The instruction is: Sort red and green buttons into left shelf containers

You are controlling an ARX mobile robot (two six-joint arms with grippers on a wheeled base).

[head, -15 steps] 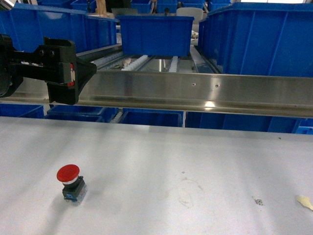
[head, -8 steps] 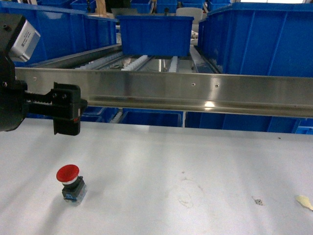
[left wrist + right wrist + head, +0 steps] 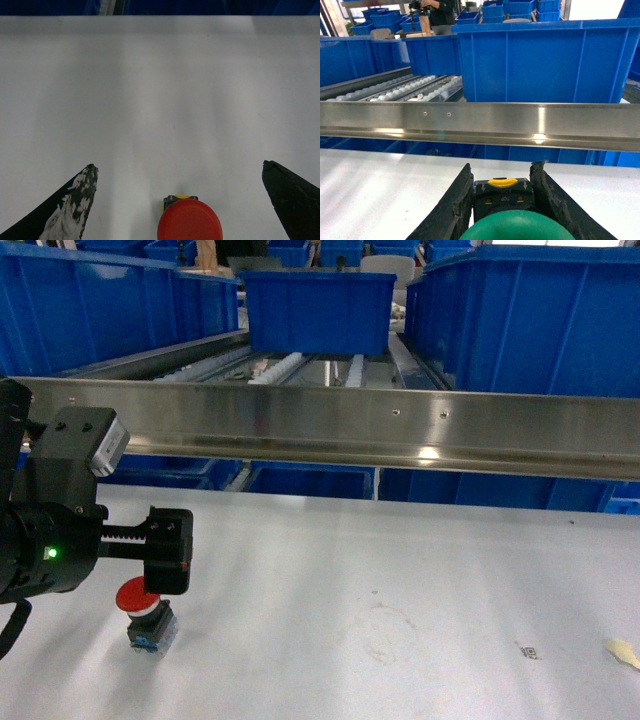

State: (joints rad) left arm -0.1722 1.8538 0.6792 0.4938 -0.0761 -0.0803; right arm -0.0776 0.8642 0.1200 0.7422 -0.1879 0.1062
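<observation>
The red button goes into a left shelf container; my left gripper will grab its mushroom cap point(image 3: 138, 596) next.
The red button point(image 3: 135, 598) stands upright on the white table point(image 3: 400, 570) at the front left, its dark body point(image 3: 152, 630) showing below the cap. My left gripper point(image 3: 165, 550) hangs just above and in front of it, hiding part of the cap. In the left wrist view the left gripper point(image 3: 178, 166) is open, its fingers wide apart on either side of the red button point(image 3: 190, 220) without touching it. My right gripper point(image 3: 502, 167) is shut on the green button point(image 3: 517, 227), pinching its dark body. Blue bins point(image 3: 90, 300) fill the left shelf.
A steel rail point(image 3: 400, 425) runs across in front of the roller tracks point(image 3: 290, 365). One blue bin point(image 3: 318, 310) sits mid-shelf and a large one point(image 3: 530, 320) at the right. More blue bins point(image 3: 310, 480) lie under the rail. A pale scrap point(image 3: 622, 652) lies on the table's right.
My left arm has come down from shelf height and toward me, stopping just over the red button. The red button has not moved.
</observation>
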